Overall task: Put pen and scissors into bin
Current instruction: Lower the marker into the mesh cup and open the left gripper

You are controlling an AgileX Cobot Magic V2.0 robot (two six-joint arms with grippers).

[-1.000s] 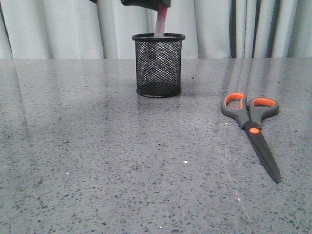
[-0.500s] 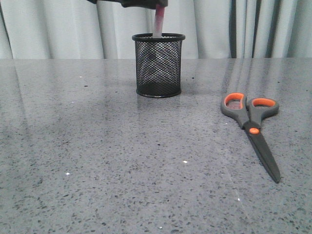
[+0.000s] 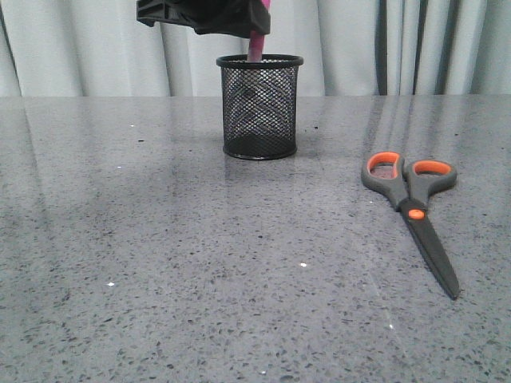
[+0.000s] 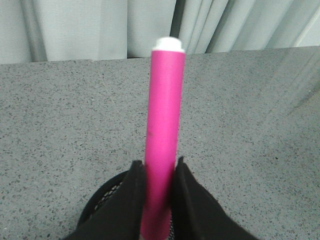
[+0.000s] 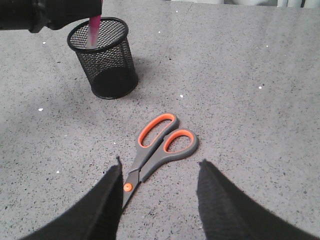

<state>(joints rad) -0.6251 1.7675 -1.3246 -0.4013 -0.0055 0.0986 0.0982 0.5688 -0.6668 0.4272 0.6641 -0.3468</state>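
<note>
The pink pen's lower end is inside the black mesh bin's opening and the pen would remain in the bin, so my left gripper releases the pen now.
The black mesh bin (image 3: 259,108) stands at the back middle of the table. My left gripper (image 3: 257,30) is just above its rim, shut on the pink pen (image 3: 255,46), which hangs upright with its lower end inside the bin's mouth. In the left wrist view the fingers (image 4: 134,187) pinch the pen (image 4: 165,100) over the bin's rim (image 4: 100,200). The scissors (image 3: 411,211) lie flat at the right, handles toward the back. My right gripper (image 5: 160,165) is open and empty, hovering over the scissors (image 5: 160,145), apart from them.
Grey speckled table (image 3: 160,263) with pale curtains (image 3: 80,48) behind its far edge. The right wrist view also shows the bin (image 5: 105,60) and the left gripper (image 5: 60,12) above it.
My left gripper has come down toward the bin's rim, and the pen has sunk deeper into the bin. The scissors and bin have not moved.
</note>
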